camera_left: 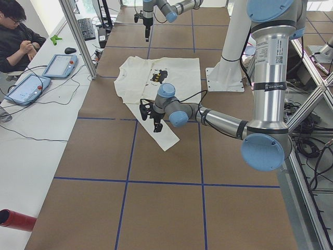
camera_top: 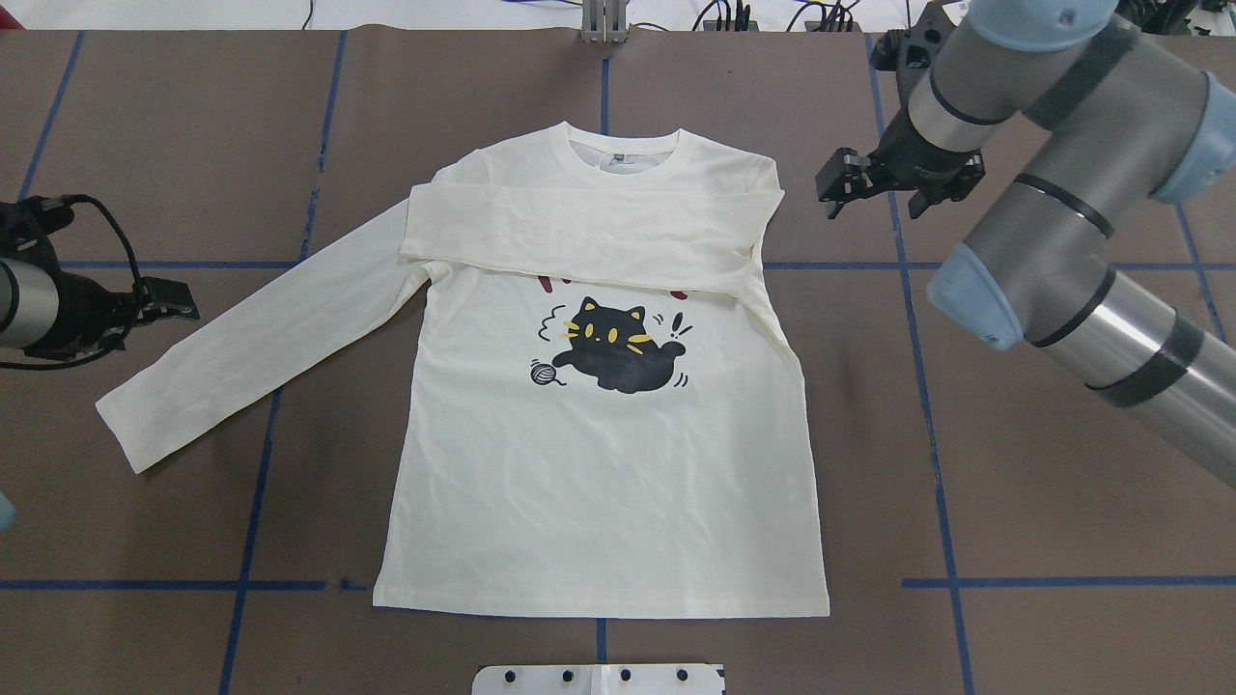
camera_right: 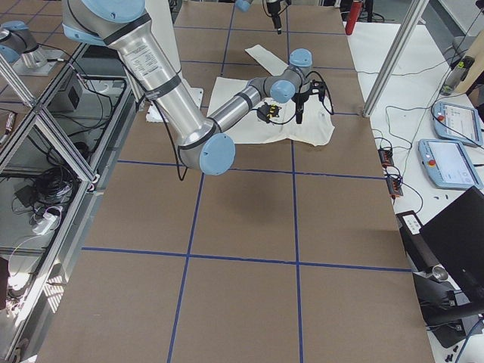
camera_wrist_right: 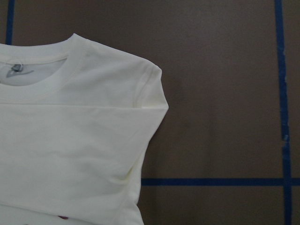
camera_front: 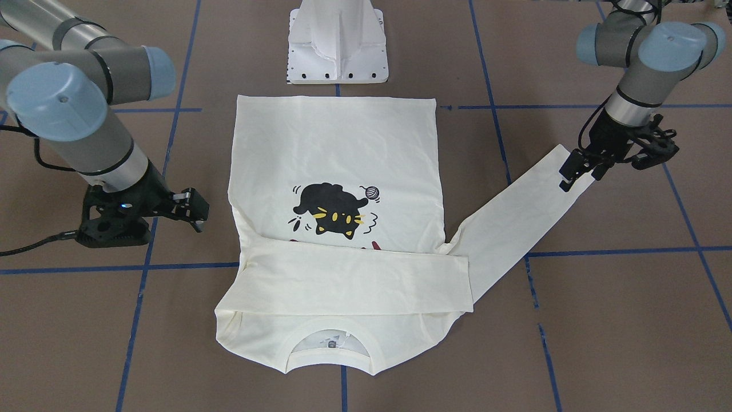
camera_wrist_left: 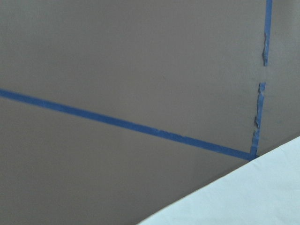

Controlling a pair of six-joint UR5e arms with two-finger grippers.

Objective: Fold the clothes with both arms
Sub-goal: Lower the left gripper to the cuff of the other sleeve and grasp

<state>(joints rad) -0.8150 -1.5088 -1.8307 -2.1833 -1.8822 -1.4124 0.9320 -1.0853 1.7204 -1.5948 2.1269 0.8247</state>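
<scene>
My left gripper picks up the outstretched sleeve by its cuff (camera_front: pixel 559 157) next, to fold it across onto the folded sleeve (camera_front: pixel 357 278).
The cream shirt (camera_top: pixel 599 463) lies flat, front up, cat print (camera_top: pixel 613 347) showing, collar away from the robot. One sleeve (camera_top: pixel 579 232) is folded across the chest and covers most of the red lettering. The other sleeve (camera_top: pixel 251 338) stretches out toward the robot's left. My left gripper (camera_top: pixel 169 297) is open and empty, hovering by that sleeve's cuff end (camera_front: pixel 572 163); its wrist view shows only table and a sleeve edge (camera_wrist_left: pixel 253 197). My right gripper (camera_top: pixel 850 183) is open and empty, just beside the shirt's shoulder (camera_wrist_right: pixel 145 89).
The white pedestal base (camera_front: pixel 337 51) stands at the shirt's hem side. Blue tape lines (camera_top: pixel 1062 582) grid the brown table. In the exterior left view an operator (camera_left: pixel 15 36) sits at a side bench with tablets (camera_left: pixel 57 65).
</scene>
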